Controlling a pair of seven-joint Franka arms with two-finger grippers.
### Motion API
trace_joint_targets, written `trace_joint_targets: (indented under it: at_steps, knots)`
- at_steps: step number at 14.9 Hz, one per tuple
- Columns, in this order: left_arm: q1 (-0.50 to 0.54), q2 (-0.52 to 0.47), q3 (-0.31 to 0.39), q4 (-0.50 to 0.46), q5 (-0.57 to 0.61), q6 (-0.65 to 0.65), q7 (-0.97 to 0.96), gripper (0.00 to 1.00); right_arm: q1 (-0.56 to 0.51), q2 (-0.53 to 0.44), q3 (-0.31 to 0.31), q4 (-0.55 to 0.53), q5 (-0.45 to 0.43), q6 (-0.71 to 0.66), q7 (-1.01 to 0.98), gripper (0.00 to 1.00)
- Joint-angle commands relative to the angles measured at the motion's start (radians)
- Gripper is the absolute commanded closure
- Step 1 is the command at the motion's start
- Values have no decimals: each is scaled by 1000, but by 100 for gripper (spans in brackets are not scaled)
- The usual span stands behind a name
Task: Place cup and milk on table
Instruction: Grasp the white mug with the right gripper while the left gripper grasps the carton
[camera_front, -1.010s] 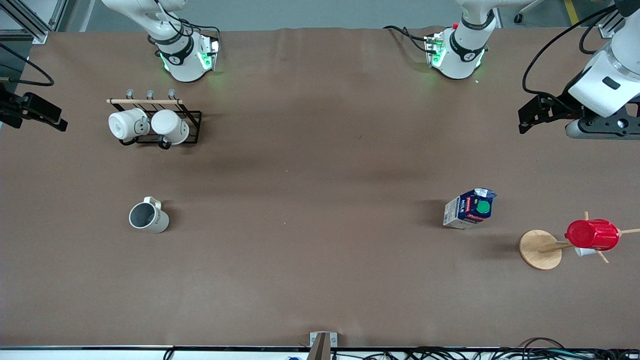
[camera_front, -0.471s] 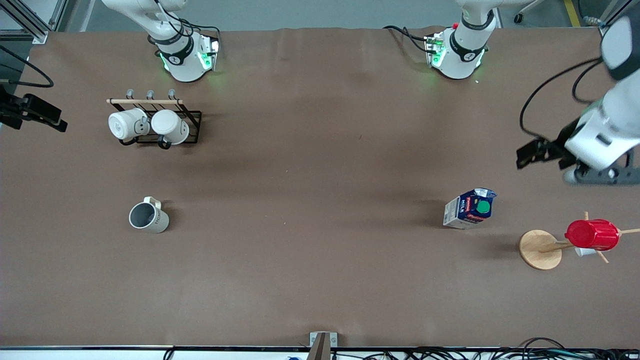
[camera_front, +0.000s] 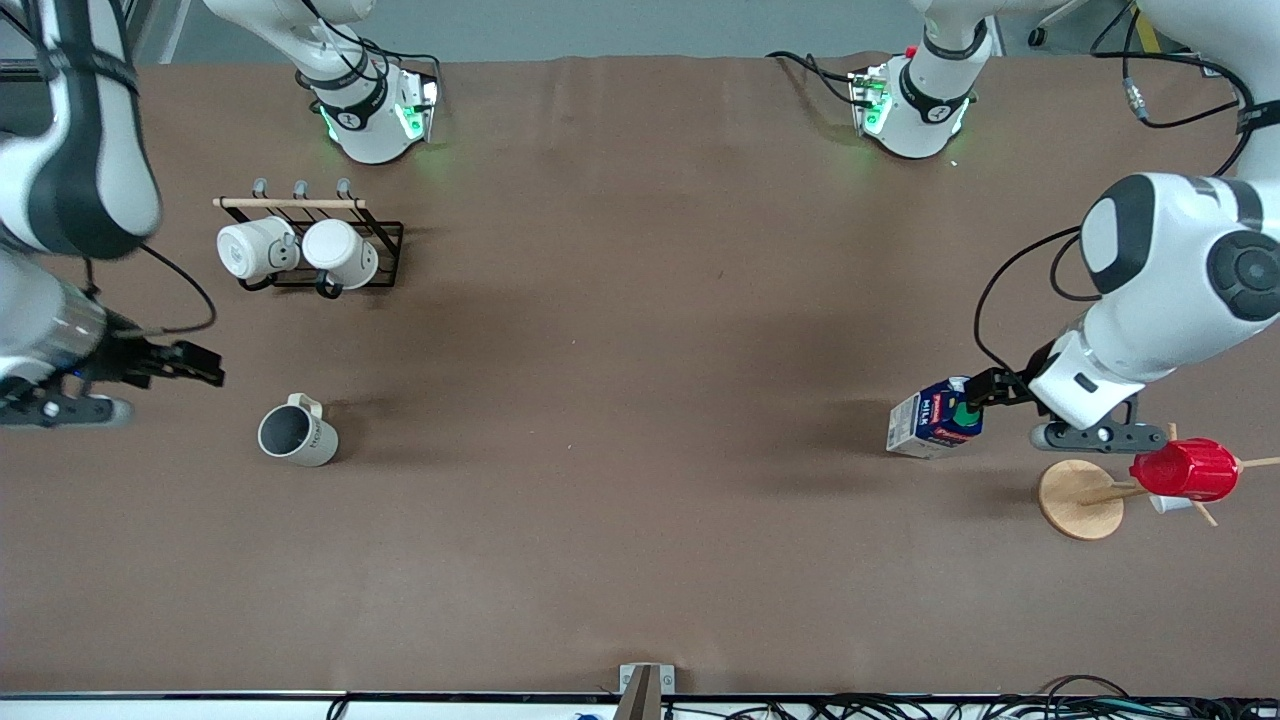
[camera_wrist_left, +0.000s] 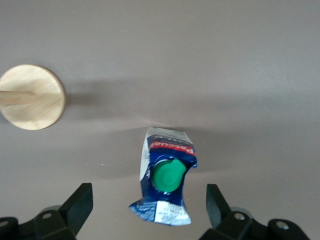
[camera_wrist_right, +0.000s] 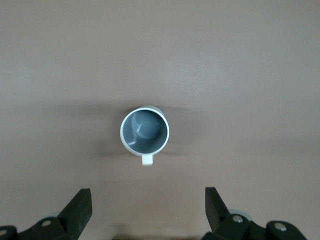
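Observation:
I should place the cup on the tabletop, so my right gripper should next grip the cream-white cup by its rim (camera_front: 307, 419) (camera_wrist_right: 162, 146).
The cup (camera_front: 297, 437), cream-white with a grey interior, stands upright on the brown table (camera_front: 640, 400) toward the right arm's end. In the right wrist view the cup (camera_wrist_right: 145, 131) is seen from above. My right gripper (camera_front: 62, 410) hangs open and empty over the table beside the cup; its own view shows it (camera_wrist_right: 147, 210) clear of the cup. The milk (camera_front: 935, 420), a blue and white carton with a green cap, stands toward the left arm's end. My left gripper (camera_front: 1095, 437) is open over the table beside the milk. In its view the milk (camera_wrist_left: 166, 175) lies between the spread fingers (camera_wrist_left: 148, 212), untouched.
A black wire rack (camera_front: 305, 250) with two white mugs stands near the right arm's base. A wooden stand (camera_front: 1080, 497) holding a red cup (camera_front: 1185, 468) is close beside the left gripper and the milk; its round base shows in the left wrist view (camera_wrist_left: 32, 97).
Both arms have swung in over the table. The left gripper has come down beside the milk. The right gripper has moved toward the cup. Cup and milk have not moved.

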Motion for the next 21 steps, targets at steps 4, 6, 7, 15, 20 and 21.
trace_joint_targets:
  at_steps: [4,6,7,15,20,21]
  knots:
    - [-22,50,-5,-9,84,9,13,0,-27,120,0,-107,-12,250,-89,1]
    - [-22,61,-5,-14,84,9,-1,4,-31,154,-3,-139,-12,348,-107,1]
    - [-22,64,-6,-14,84,9,-4,6,-31,166,-4,-159,-12,396,-107,1]
    - [-22,75,-9,-35,74,3,-4,48,-24,225,-3,-187,2,504,-92,68]
    - [-22,63,-15,-29,70,-5,-67,66,-19,223,-3,-172,56,487,-75,100]
    - [-19,61,-23,-28,70,-5,-85,67,-18,210,-3,-155,56,445,-69,100]
